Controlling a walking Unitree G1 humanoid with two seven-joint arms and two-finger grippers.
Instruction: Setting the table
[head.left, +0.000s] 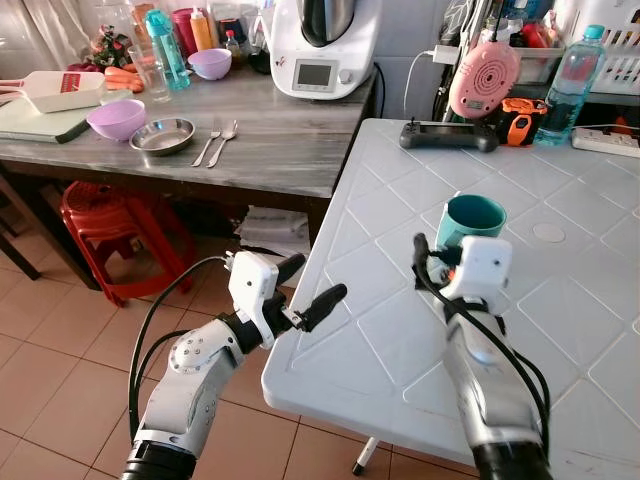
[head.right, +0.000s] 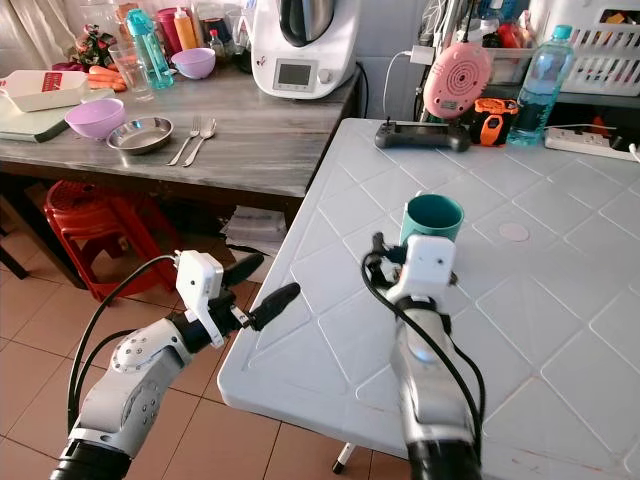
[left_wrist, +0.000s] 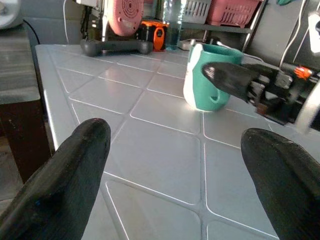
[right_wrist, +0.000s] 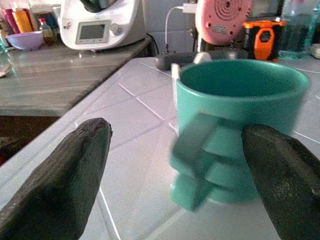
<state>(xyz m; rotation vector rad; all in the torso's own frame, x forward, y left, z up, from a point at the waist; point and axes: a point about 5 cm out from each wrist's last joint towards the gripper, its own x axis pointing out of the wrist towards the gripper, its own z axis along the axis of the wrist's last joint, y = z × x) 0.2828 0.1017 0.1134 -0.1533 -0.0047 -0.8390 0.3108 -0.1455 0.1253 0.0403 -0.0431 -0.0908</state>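
My right gripper will next grab the teal mug's handle (right_wrist: 192, 155), and then it will carry the mug over to set the table.
A teal mug (head.left: 470, 215) stands upright on the white plastic table (head.left: 400, 330), handle towards me. My right gripper (head.left: 450, 252) hovers just on my side of it, open; in the right wrist view its two black fingers (right_wrist: 75, 170) spread wide, with the mug (right_wrist: 235, 130) between them and slightly ahead. I cannot tell whether the fingers touch the mug. My left gripper (head.left: 315, 282) is open and holds nothing, its fingers reaching over the table's left edge. The left wrist view shows the mug (left_wrist: 210, 75) and one right finger (left_wrist: 230, 80) in front of it.
A wooden counter (head.left: 280, 150) on the left carries a purple bowl (head.left: 117, 118), a metal dish (head.left: 162, 135), a fork and spoon (head.left: 215, 142) and a kitchen machine (head.left: 320, 45). A red stool (head.left: 110, 225) stands beneath it. A controller (head.left: 448, 135), pink device (head.left: 483, 78) and water bottle (head.left: 570, 85) line the table's far edge.
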